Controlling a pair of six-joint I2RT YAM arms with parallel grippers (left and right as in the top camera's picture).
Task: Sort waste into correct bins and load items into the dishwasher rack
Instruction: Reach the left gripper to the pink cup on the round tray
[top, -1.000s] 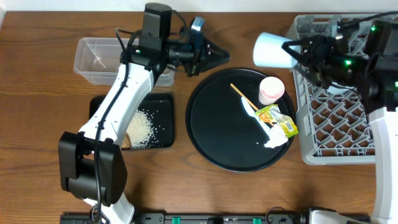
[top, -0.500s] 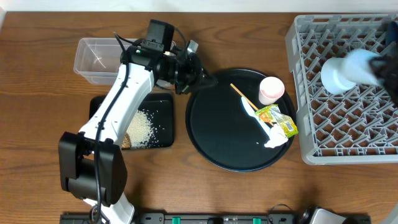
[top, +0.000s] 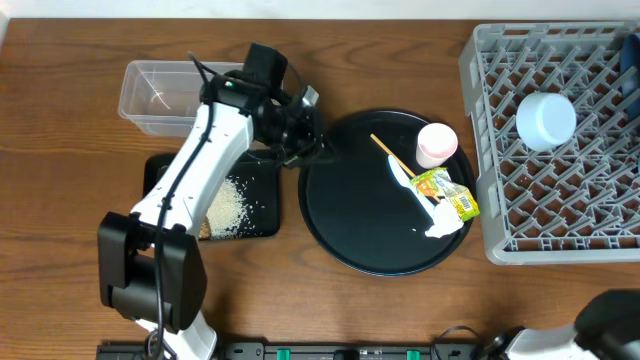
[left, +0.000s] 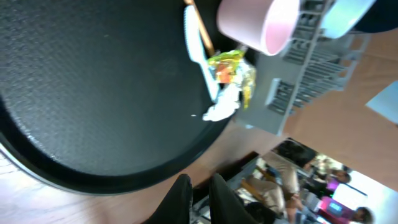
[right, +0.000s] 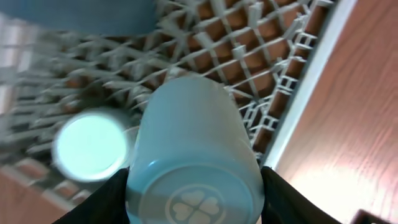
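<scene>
The light-blue cup's far end (right: 189, 93) hangs above the rack's wires, so I should bring the light-blue cup down before my right gripper releases it.
My left gripper (top: 308, 138) is shut and empty at the left rim of the round black tray (top: 350, 220); its fingers (left: 199, 200) show low in the left wrist view. On that tray lie the pink cup (top: 436, 143) (left: 261, 25), the yellow-green wrapper (top: 447, 192) (left: 233, 68) and the white tissue (top: 440, 225) (left: 217, 109). My right gripper (right: 193, 205) is shut on the light-blue cup (right: 193, 149) over the grey dishwasher rack (top: 560, 225) (right: 261, 68); it is outside the overhead view. A pale cup (top: 546, 120) (right: 90, 146) sits upside down in the rack.
The clear tub (top: 150, 95) stands at the back left. The shallow black tray (top: 260, 170) in front of it holds rice grains (top: 225, 205) and a brown lump (top: 203, 228). A thin wooden stick (top: 385, 150) lies on the round tray. A dark-blue piece (right: 81, 12) is in the rack, at its right.
My left gripper swung down to the round tray's left rim and closed. My right arm carried a pale piece from over the tray to the rack and left the overhead view.
</scene>
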